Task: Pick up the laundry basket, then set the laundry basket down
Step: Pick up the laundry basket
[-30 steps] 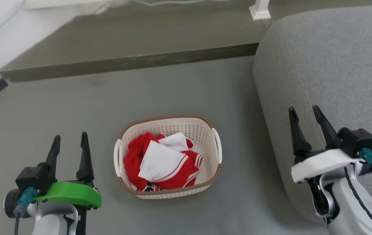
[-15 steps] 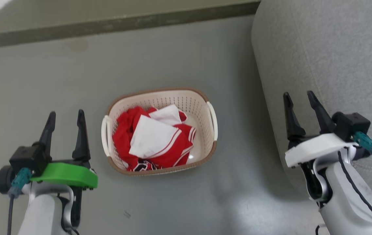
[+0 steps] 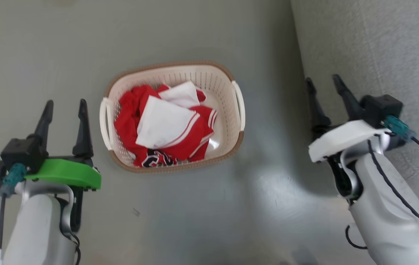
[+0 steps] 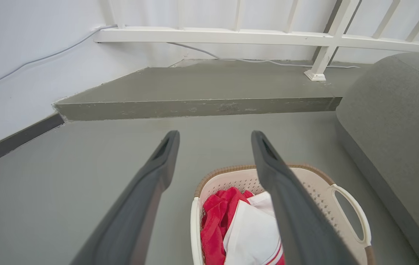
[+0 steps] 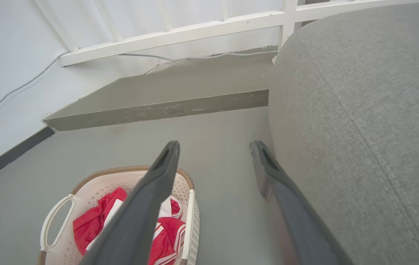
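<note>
The basket has loose red and white clothes [image 3: 161,125] in it and needs to stay level, so my left gripper should next grab its white loop handle [image 3: 106,123].
The laundry basket [image 3: 227,99] stands on the grey floor between my arms, cream-white and perforated, with a brown rim and a white loop handle on each side. Red and white clothes [image 3: 161,125] lie in it. My left gripper [image 3: 65,106] is open, to the left of the basket and apart from it. My right gripper [image 3: 322,82] is open, to the right of it, close against the grey sofa. In the left wrist view the basket [image 4: 319,184] sits low between and right of my fingers [image 4: 146,184]. In the right wrist view the basket [image 5: 95,184] sits lower left.
A grey fabric sofa [image 3: 371,55] fills the right side, close to my right arm. Ahead, a raised concrete step [image 4: 194,106] runs across below a white railing [image 4: 231,35] and a white wall with a cable. Bare grey floor [image 3: 47,55] surrounds the basket.
The head camera has tilted down: the step has left the top of the picture and the basket sits higher in it. Both grippers stay open beside the basket.
</note>
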`<state>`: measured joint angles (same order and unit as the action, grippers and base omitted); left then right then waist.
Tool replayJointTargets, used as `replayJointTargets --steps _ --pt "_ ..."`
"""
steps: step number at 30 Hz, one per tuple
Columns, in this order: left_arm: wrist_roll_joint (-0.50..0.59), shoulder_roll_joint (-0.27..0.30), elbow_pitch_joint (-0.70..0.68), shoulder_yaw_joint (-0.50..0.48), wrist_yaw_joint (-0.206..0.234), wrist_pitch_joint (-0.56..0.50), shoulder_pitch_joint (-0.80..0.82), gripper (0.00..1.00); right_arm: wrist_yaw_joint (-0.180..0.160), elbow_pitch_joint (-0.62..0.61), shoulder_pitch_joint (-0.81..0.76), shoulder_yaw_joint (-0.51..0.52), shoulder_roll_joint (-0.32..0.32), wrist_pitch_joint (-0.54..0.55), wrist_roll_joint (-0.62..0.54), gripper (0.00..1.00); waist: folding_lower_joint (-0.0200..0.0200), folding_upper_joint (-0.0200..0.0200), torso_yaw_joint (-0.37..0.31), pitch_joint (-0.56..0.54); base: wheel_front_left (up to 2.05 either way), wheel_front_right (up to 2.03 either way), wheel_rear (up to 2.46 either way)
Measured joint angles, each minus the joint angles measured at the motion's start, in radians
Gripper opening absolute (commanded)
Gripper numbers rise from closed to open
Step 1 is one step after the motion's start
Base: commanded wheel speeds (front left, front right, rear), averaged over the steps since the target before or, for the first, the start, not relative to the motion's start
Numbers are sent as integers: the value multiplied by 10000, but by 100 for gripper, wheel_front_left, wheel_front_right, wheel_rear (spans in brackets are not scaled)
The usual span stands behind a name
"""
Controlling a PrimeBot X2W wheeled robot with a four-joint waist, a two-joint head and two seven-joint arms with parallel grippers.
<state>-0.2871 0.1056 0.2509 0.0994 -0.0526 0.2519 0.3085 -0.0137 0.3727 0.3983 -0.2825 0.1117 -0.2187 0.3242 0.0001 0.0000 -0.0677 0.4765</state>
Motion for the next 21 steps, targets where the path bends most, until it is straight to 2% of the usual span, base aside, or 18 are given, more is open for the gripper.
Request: replayJointTargets --steps 6,21 --pt "0 61 435 -12 -19 -4 555 100 142 445 705 -238 -192 82 0 100 0 0 -18 724 0 0 0" --pt "17 299 1687 -35 -178 -150 2097 100 245 1599 2431 -359 -270 173 -8 100 1 0 -3 2471 0 0 0"
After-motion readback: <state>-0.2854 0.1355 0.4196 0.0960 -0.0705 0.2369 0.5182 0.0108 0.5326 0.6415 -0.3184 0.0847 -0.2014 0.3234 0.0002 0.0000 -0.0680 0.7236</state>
